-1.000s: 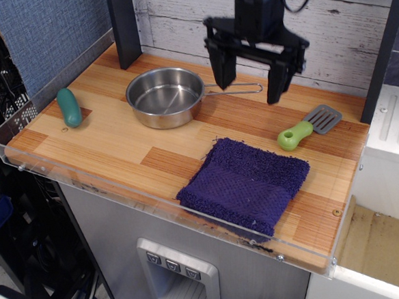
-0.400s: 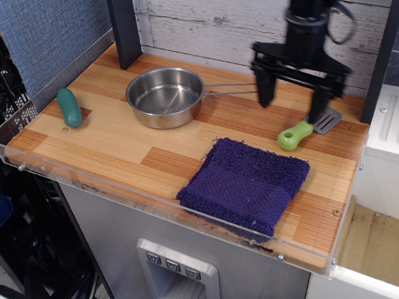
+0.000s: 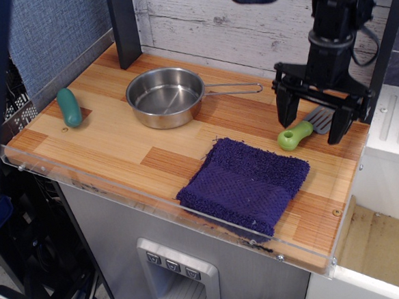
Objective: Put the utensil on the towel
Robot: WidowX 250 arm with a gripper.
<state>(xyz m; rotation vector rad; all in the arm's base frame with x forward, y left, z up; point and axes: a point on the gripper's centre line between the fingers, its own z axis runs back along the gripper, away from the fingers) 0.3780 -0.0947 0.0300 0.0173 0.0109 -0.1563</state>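
Note:
The small spatula should go on the towel (image 3: 246, 182), so next my gripper should grab it by its lime-green handle (image 3: 296, 135).
The utensil (image 3: 298, 134) is a small spatula with a lime-green handle and a grey slotted blade. It lies on the wooden counter at the right, just behind the towel. The towel (image 3: 246, 182) is a dark purple-blue fuzzy square at the front right of the counter. My gripper (image 3: 312, 127) is open and hangs low over the utensil, one black finger (image 3: 284, 113) to its left and the other finger (image 3: 338, 126) to its right. The fingers straddle the utensil without closing on it. The blade is partly hidden behind the gripper.
A steel pan (image 3: 165, 96) with a wire handle sits at the middle back. A teal pickle-like object (image 3: 68, 106) lies at the far left. A clear plastic lip (image 3: 148, 194) runs along the counter's front edge. A dark post (image 3: 124, 28) stands at the back left.
My gripper has moved right from above the pan's handle and come down. It now straddles the utensil, still open. The utensil, towel and pan have not moved.

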